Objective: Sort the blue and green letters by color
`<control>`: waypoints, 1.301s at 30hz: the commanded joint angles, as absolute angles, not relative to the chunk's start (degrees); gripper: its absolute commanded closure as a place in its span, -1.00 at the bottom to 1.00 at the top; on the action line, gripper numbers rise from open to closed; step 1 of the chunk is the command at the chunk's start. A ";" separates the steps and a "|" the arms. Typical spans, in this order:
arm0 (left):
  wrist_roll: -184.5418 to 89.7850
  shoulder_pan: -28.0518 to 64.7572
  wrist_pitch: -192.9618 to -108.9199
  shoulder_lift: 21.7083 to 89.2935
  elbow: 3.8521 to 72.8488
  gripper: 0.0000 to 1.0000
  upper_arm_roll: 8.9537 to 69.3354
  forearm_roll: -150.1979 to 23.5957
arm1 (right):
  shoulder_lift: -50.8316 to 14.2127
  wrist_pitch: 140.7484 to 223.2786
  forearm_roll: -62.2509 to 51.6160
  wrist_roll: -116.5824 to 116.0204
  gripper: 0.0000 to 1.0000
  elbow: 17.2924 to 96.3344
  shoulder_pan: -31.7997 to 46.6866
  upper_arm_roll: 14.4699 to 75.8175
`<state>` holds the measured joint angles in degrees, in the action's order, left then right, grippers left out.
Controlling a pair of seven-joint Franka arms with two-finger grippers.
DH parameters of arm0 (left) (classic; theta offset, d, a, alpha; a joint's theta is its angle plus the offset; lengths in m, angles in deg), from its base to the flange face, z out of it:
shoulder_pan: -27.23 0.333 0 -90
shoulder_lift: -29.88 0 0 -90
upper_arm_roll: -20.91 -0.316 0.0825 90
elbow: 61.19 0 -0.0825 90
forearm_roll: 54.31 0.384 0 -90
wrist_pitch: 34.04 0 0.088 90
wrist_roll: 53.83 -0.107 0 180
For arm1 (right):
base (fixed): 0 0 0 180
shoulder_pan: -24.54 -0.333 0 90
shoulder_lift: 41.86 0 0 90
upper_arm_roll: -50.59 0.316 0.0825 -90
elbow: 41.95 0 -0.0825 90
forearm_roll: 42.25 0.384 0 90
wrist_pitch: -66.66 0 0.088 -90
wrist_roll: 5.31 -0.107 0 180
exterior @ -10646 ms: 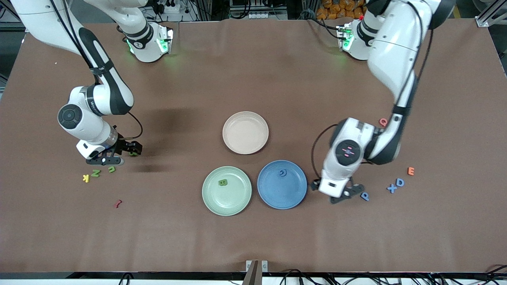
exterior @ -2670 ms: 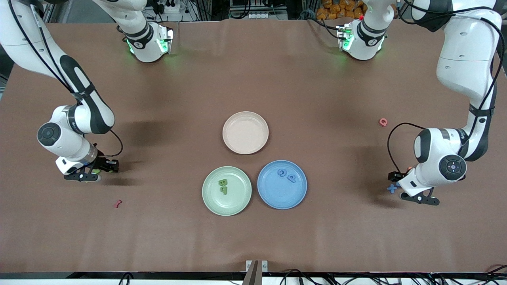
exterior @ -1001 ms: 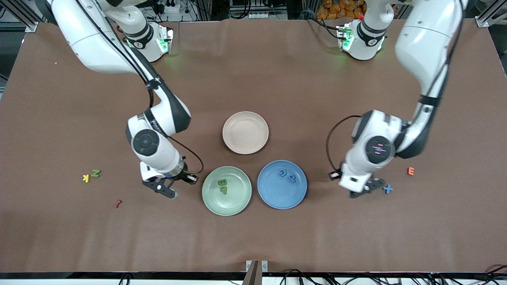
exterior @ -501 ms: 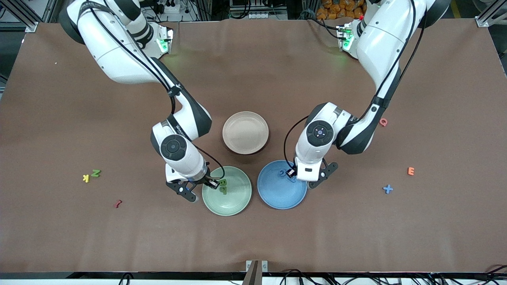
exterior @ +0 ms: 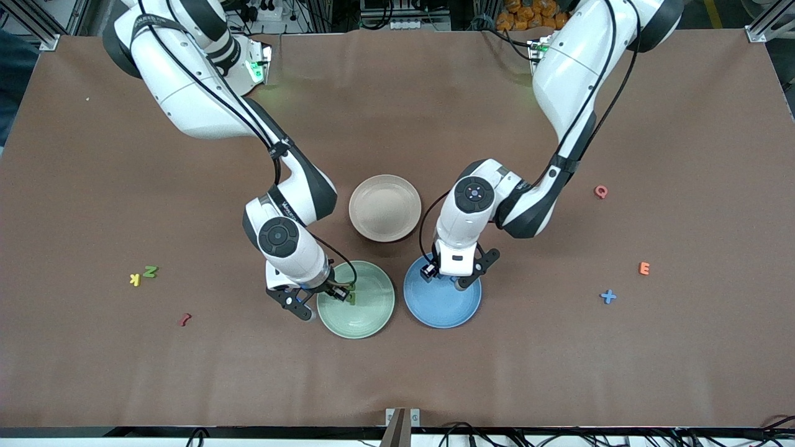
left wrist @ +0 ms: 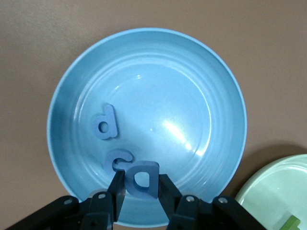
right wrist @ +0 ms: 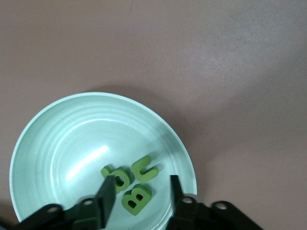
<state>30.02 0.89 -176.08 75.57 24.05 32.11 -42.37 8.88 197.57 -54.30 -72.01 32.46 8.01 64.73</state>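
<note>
The blue D [left wrist: 152, 175] is low inside the plate's rim in my left gripper and would lie in the blue plate [left wrist: 168, 96], so my left gripper needs to let go of it.
My left gripper [left wrist: 142, 186] is shut on a blue D [left wrist: 142, 177] and hangs over the blue plate [left wrist: 192, 96], where a blue P [left wrist: 104, 122] and a blue G [left wrist: 116, 161] lie. My right gripper [right wrist: 140, 196] is open over the green plate [right wrist: 81, 134], with a green U [right wrist: 145, 168], P [right wrist: 117, 176] and B [right wrist: 136, 198] lying flat below it. In the front view both hands [exterior: 448, 278] [exterior: 340, 294] hover over their plates [exterior: 444, 308] [exterior: 369, 311]. A green N [exterior: 149, 270] lies toward the right arm's end, a blue X [exterior: 608, 297] toward the left arm's end.
An empty beige plate [exterior: 385, 208] sits farther from the front camera than the two coloured plates. A yellow K [exterior: 135, 279] and a dark red squiggle [exterior: 184, 320] lie near the N. An orange E [exterior: 644, 268] and a pink Q [exterior: 600, 191] lie near the X.
Both arms swung in from the table's ends to the plates. The right gripper opened and the green U now lies in the green plate. The left now holds the D.
</note>
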 commanded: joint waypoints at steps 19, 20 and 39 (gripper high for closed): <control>20.45 1.73 -177.57 75.93 24.15 -1.00 28.03 -42.18 | -4.23 182.58 -53.59 -56.48 -1.00 40.30 16.71 65.01; 18.87 2.26 -177.48 75.85 24.68 -1.00 28.03 -42.18 | -5.46 182.67 -53.59 -54.99 -1.00 41.97 17.50 65.01; -17.95 20.89 -159.99 70.75 26.70 -1.00 28.20 -42.27 | -18.13 198.22 -53.68 -21.94 -1.00 67.83 36.75 64.83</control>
